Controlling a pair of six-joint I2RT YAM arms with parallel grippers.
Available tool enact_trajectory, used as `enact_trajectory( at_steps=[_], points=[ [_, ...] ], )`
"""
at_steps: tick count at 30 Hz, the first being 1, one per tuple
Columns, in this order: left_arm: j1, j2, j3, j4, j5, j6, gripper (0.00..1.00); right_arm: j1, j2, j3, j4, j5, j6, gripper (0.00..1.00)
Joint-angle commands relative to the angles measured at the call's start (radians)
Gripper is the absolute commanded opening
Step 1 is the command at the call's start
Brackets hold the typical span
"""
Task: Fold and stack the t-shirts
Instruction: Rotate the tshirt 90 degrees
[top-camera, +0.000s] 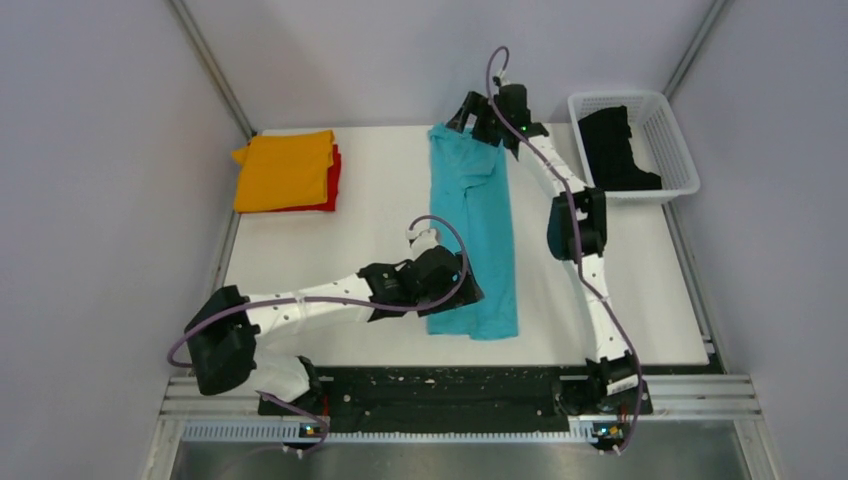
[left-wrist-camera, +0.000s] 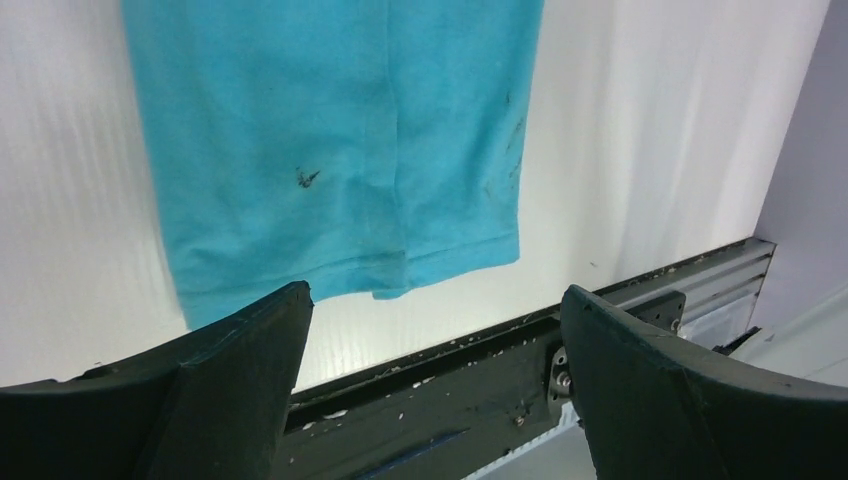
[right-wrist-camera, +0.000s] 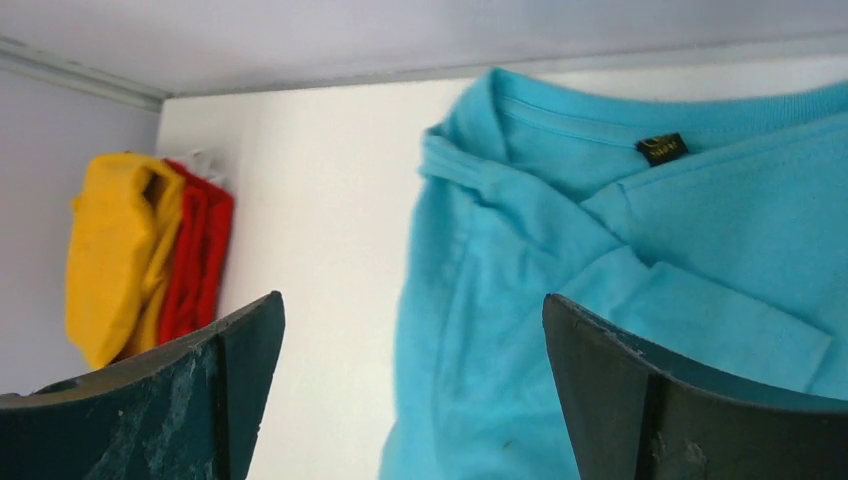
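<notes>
I should next pick up the turquoise-blue t-shirt (top-camera: 475, 225) with my left gripper by one corner of its near hem. Then I can fold the hem toward the collar.
A turquoise-blue t-shirt (top-camera: 475, 225) lies folded lengthwise in a long strip down the middle of the table, collar at the far end; it also shows in the left wrist view (left-wrist-camera: 330, 140) and the right wrist view (right-wrist-camera: 620, 260). My left gripper (top-camera: 462, 290) is open and empty over the strip's near hem. My right gripper (top-camera: 478, 122) is open and empty above the collar end. An orange t-shirt (top-camera: 285, 170) lies folded on a red t-shirt (top-camera: 333, 180) at the far left. A black t-shirt (top-camera: 612, 145) lies in the white basket (top-camera: 675, 150).
Grey walls close in the table on the left, back and right. A black rail (top-camera: 450, 385) runs along the near edge by the arm bases. The orange and red stack also shows in the right wrist view (right-wrist-camera: 140, 255).
</notes>
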Motion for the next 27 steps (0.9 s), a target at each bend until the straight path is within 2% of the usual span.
enact_trajectory(
  at_steps=[1, 3, 5, 10, 15, 18, 21, 27],
  points=[
    [0.016, -0.073, -0.019, -0.136, -0.07, 0.099, 0.99, 0.023, -0.359, -0.039, -0.046, -0.035, -0.114, 0.99],
    [0.049, -0.111, -0.064, -0.145, -0.038, 0.144, 0.99, 0.023, -0.505, -0.165, -0.101, 0.004, -0.17, 0.99],
    [0.082, -0.176, -0.124, -0.123, -0.012, 0.19, 0.99, 0.022, -0.65, -0.366, -0.147, 0.067, -0.201, 0.99],
    [0.208, -0.335, -0.258, -0.051, 0.101, 0.265, 0.99, 0.03, -1.073, -1.039, -0.071, 0.184, -0.109, 0.99],
    [0.222, -0.33, -0.335, 0.069, 0.206, 0.349, 0.99, 0.062, -1.37, -1.56, 0.02, 0.062, 0.024, 0.98],
    [0.227, -0.256, -0.32, 0.067, 0.28, 0.367, 0.96, 0.121, -1.473, -1.689, -0.056, 0.053, 0.042, 0.97],
    [0.23, -0.179, -0.315, 0.086, 0.346, 0.358, 0.87, 0.156, -1.565, -1.771, -0.143, 0.065, 0.044, 0.97],
    [0.23, -0.104, -0.383, 0.22, 0.368, 0.267, 0.77, 0.163, -1.711, -1.905, -0.207, 0.061, 0.075, 0.97]
  ],
)
